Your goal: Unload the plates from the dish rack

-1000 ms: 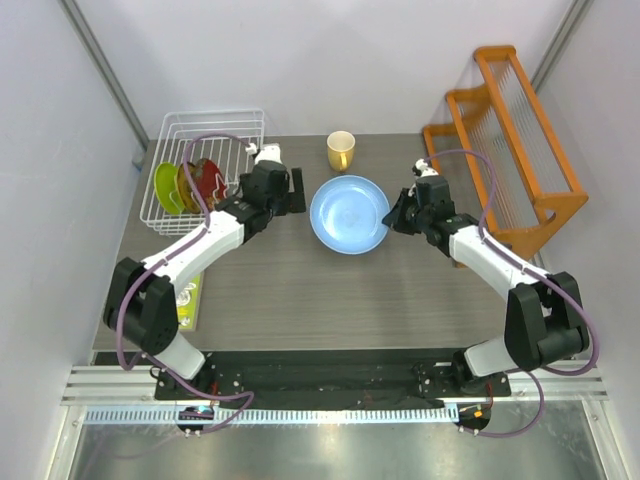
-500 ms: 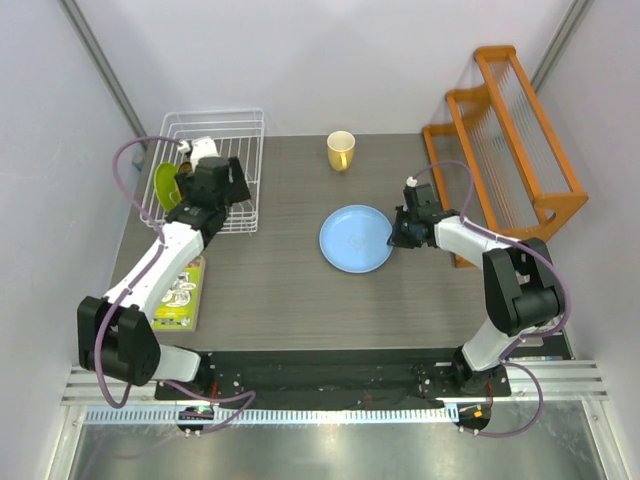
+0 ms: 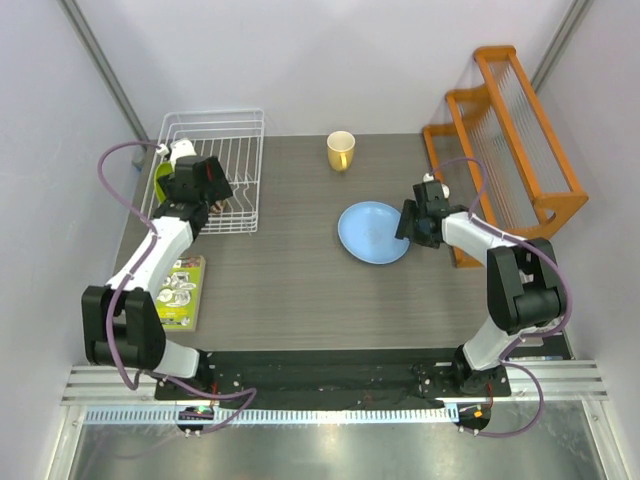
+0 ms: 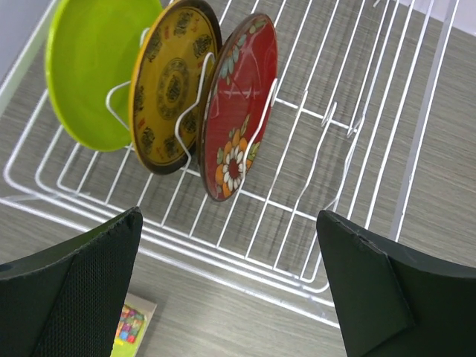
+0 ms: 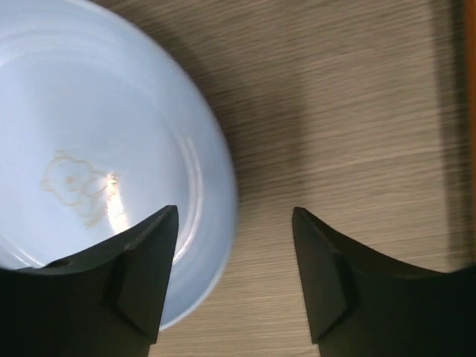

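My left gripper should take hold of the red floral plate by its near rim (image 4: 216, 190) next. The plate's far rim then stays free for my right gripper.
Three plates stand upright in the white dish rack (image 4: 297, 223): a lime green one (image 4: 97, 67), a yellow patterned one (image 4: 171, 82) and a red floral one (image 4: 238, 111). My left gripper (image 4: 229, 217) hangs open above the rack's near edge, just short of the red plate, with nothing between its fingers. From above, the left gripper (image 3: 200, 185) covers most of those plates. The light blue plate (image 3: 372, 232) lies flat on the table. My right gripper (image 5: 235, 216) is open at its right rim, and the blue plate (image 5: 97, 149) edge lies between the fingers, ungripped.
A yellow cup (image 3: 341, 150) stands at the back centre of the table. An orange wooden slatted rack (image 3: 510, 140) fills the right side, close behind the right arm. A green booklet (image 3: 180, 290) lies at the table's left edge below the dish rack (image 3: 225, 135).
The right gripper carried the blue plate right and toward the near side, then opened and let it go. The left arm swung left from the table's middle to over the dish rack.
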Controlling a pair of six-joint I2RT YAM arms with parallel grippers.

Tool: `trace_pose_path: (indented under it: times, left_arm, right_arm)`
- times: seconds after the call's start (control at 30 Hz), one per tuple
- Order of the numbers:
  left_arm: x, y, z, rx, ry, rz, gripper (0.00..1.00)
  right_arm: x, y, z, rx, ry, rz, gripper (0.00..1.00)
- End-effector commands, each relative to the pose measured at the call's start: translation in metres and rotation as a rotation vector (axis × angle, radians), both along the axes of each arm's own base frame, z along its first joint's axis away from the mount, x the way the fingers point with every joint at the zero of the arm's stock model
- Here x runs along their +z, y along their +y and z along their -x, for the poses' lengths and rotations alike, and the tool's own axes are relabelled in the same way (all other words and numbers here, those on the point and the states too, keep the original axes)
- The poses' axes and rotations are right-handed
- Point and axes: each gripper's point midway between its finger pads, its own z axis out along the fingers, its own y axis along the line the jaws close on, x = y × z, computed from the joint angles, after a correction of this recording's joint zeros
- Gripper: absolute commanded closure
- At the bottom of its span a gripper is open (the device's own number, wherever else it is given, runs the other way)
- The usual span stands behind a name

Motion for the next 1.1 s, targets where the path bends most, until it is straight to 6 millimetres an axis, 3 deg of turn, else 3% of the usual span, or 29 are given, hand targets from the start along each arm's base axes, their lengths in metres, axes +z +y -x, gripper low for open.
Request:
trace_pose_path:
  times: [0.0,0.1,0.3,0.43,0.5,0.6,0.83,0.87,1.07]
  left_arm:
    - [-0.004,-0.004,-0.021,-0.017,-0.045,0.045,0.01]
    - [-0.002,0.001,-0.033,-0.003,-0.068,0.047,0.01]
    - [-0.008,0.020,-0.056,0.086,-0.119,0.038,0.13]
    - [-0.012,0.025,-0.066,0.118,-0.127,0.022,0.25]
    - [-0.019,0.028,-0.074,0.128,-0.113,0.013,0.36]
    - [-0.027,0.030,-0.080,0.136,-0.105,0.011,0.60]
    - [-0.034,0.035,-0.087,0.141,-0.103,0.010,0.88]
    - [-0.032,0.035,-0.087,0.135,-0.104,0.008,0.96]
    - [-0.004,0.030,-0.087,0.080,-0.142,-0.017,1.00]
  right_arm:
    - [0.013,-0.024,-0.003,-0.061,-0.011,0.107,0.27]
    - [0.031,-0.024,-0.005,-0.050,-0.054,0.108,0.26]
    - [0.074,-0.026,-0.006,-0.036,-0.147,0.105,0.26]
    - [0.094,-0.025,-0.007,-0.035,-0.192,0.093,0.26]
    - [0.099,-0.025,-0.008,-0.031,-0.205,0.090,0.26]
    - [0.102,-0.024,-0.009,-0.027,-0.210,0.087,0.26]
    - [0.093,-0.022,-0.010,-0.011,-0.180,0.093,0.26]
    - [0.093,-0.021,-0.010,-0.007,-0.181,0.090,0.26]
    - [0.098,-0.021,-0.012,-0.014,-0.190,0.084,0.27]
